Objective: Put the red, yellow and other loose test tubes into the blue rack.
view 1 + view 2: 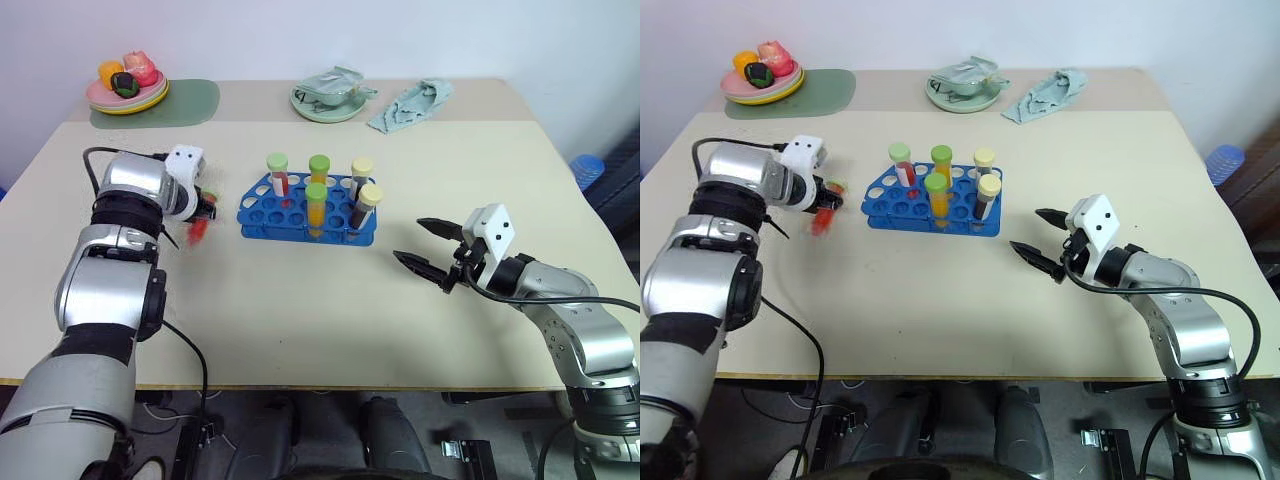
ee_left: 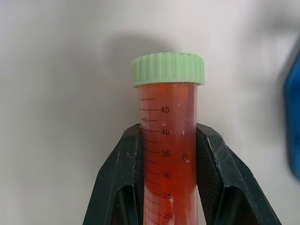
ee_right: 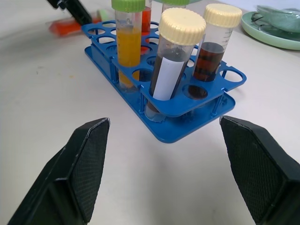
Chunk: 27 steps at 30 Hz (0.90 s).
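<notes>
The red test tube [image 1: 197, 232] moves to the blue rack in my left gripper next. It hangs over the table short of the rack, so would miss if opened now.
My left gripper [image 1: 203, 222] is shut on a loose test tube [image 2: 168, 140] with red liquid and a green cap. Its black fingers [image 2: 123, 164] clamp the tube's body below the cap. The tube [image 1: 197, 229] hangs tilted close over the table, a short way left of the blue rack [image 1: 262, 208]. Several capped tubes stand upright in the rack, with red, yellow-orange and dark brown liquid. My right gripper [image 1: 412, 240] hovers open to the right of the rack, fingers pointing toward it with nothing between them. The right wrist view looks at the rack [image 3: 187, 129] from close by.
At the table's far left a plate of toy food [image 1: 127, 95] rests on a green mat [image 1: 190, 103]. A pale green dish [image 1: 328, 100] and a crumpled cloth [image 1: 412, 105] lie at the far middle. Bare tabletop stretches in front of the rack.
</notes>
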Each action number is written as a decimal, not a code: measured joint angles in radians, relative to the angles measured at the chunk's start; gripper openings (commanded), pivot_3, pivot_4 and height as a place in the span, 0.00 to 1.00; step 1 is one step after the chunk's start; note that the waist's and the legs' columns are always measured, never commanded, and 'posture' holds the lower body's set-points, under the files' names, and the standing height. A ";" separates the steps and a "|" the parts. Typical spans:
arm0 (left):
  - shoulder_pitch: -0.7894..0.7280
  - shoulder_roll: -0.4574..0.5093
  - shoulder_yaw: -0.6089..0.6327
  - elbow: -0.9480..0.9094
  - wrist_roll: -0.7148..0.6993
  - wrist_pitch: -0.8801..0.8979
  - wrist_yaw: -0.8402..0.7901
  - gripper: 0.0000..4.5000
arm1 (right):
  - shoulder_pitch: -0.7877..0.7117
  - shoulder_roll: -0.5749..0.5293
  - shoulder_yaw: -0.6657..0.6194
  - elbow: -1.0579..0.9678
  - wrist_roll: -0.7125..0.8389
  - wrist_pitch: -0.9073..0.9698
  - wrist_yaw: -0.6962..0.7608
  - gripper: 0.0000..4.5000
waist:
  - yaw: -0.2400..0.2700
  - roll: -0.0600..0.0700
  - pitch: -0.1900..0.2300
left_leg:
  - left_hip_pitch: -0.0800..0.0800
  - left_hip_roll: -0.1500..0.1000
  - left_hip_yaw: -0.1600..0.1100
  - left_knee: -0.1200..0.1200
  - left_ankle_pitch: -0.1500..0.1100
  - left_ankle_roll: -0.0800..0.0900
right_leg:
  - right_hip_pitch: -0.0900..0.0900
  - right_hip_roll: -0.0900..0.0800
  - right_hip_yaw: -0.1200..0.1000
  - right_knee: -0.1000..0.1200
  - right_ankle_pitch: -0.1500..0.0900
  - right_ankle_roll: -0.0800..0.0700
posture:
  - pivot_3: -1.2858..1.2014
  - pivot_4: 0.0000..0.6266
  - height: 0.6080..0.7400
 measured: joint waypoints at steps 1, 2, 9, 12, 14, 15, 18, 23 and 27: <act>0.026 -0.003 0.039 -0.085 -0.024 -0.014 0.009 0.19 | 0.001 0.000 0.000 0.000 0.000 0.000 0.000 0.86 | 0.001 0.000 0.000 | -0.001 0.000 0.000 0.000 0.001 -0.001 | 0.000 0.000 0.000 0.000 0.000 0.000 | 0.52 0.24 1.00; 0.070 -0.018 0.095 -0.213 -0.052 -0.027 0.025 0.19 | 0.001 0.000 0.000 0.000 0.000 0.000 0.001 0.86 | 0.001 0.000 0.000 | -0.001 0.000 0.000 0.001 0.001 -0.002 | -0.001 -0.001 0.000 0.000 0.000 0.000 | 0.52 0.24 1.00; 0.326 -0.167 0.307 -0.919 -0.320 0.040 0.053 0.19 | 0.001 -0.001 0.001 0.001 0.000 0.000 0.016 0.86 | 0.003 0.001 -0.001 | -0.001 0.000 0.001 0.001 0.001 -0.002 | 0.000 -0.001 0.000 0.000 0.000 0.000 | 0.52 0.24 1.00; 0.456 -0.225 0.281 -1.039 -0.324 -0.099 0.068 0.19 | 0.002 -0.006 -0.003 0.004 0.001 0.001 0.025 0.86 | 0.003 0.001 -0.001 | 0.000 0.000 0.002 0.000 0.001 -0.002 | 0.000 -0.001 0.001 -0.001 0.000 0.000 | 0.52 0.24 1.00; 0.520 -0.246 0.234 -1.053 -0.282 -0.235 0.071 0.19 | 0.006 -0.019 -0.008 0.006 0.001 0.002 0.031 0.86 | 0.007 0.001 -0.001 | 0.000 0.000 0.002 0.000 0.001 -0.002 | 0.001 -0.001 0.001 -0.001 0.000 0.000 | 0.52 0.24 1.00; 0.550 -0.259 0.210 -1.055 -0.263 -0.313 0.065 0.19 | 0.009 -0.023 -0.012 0.006 0.001 0.002 0.033 0.86 | 0.008 0.001 -0.001 | 0.000 0.000 0.002 0.001 0.001 -0.002 | 0.001 -0.002 0.001 -0.002 0.000 0.000 | 0.52 0.24 1.00; 0.614 -0.262 0.112 -1.019 -0.177 -0.551 0.032 0.19 | 0.017 -0.027 -0.027 0.006 0.004 0.006 0.033 0.86 | 0.012 0.001 -0.001 | 0.000 -0.001 0.003 0.001 0.001 -0.002 | 0.002 -0.002 0.001 -0.003 0.000 0.000 | 0.52 0.24 1.00; 0.648 -0.297 0.027 -0.895 -0.095 -0.817 0.027 0.19 | 0.035 -0.035 -0.044 -0.005 0.013 0.028 0.031 0.86 | 0.013 0.001 -0.001 | 0.000 -0.001 0.002 0.000 -0.001 0.002 | 0.002 -0.002 0.000 -0.003 0.000 0.000 | 0.52 0.24 1.00; 0.661 -0.335 0.004 -0.797 -0.049 -0.964 0.059 0.19 | 0.051 -0.039 -0.060 -0.029 0.016 0.039 0.025 0.86 | 0.010 0.001 -0.001 | 0.001 -0.001 0.003 0.000 -0.001 0.002 | 0.002 -0.002 0.000 -0.003 0.000 0.000 | 0.52 0.24 1.00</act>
